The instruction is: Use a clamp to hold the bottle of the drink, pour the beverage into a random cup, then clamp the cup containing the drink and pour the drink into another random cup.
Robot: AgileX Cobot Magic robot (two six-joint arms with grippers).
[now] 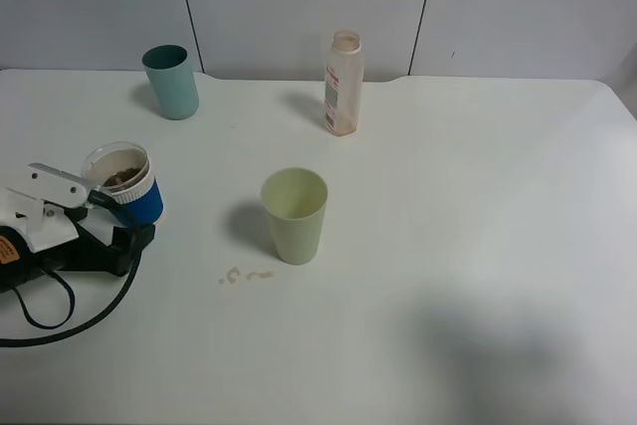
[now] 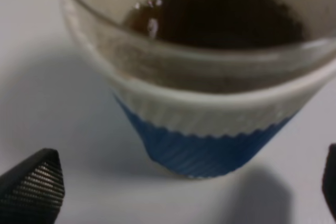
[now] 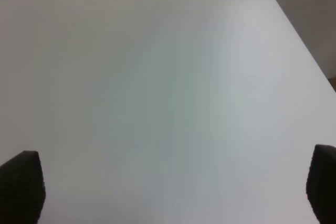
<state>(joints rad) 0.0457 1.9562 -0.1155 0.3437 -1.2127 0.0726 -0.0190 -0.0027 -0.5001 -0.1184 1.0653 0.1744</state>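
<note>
My left gripper is too far back to close on the cup yet and should reach forward first. The blue cup's side [image 1: 146, 205] [image 2: 202, 151] is beyond my fingers, so they would miss the cup if I closed now.
The short blue cup [image 1: 127, 186] with its white ribbed band and clear rim stands at the table's left and holds the brown beverage [image 1: 121, 177]. My left gripper [image 1: 119, 218] is open, its fingers low on the table on either side of the cup, not closed on it. In the left wrist view the cup [image 2: 205, 140] fills the frame, the beverage [image 2: 220, 14] dark inside, with the gripper [image 2: 181, 187] open just short of it. The bottle [image 1: 342, 83] stands uncapped at the back, almost empty. The teal tumbler [image 1: 171, 81] is at the back left. My right gripper [image 3: 173, 187] is open over bare table.
A pale yellow-green tumbler [image 1: 295, 214] stands upright mid-table, looking empty. A few small spilled drops [image 1: 244, 275] lie in front of it. The white table [image 1: 468, 196] runs wide to the right, with a soft shadow near its front right.
</note>
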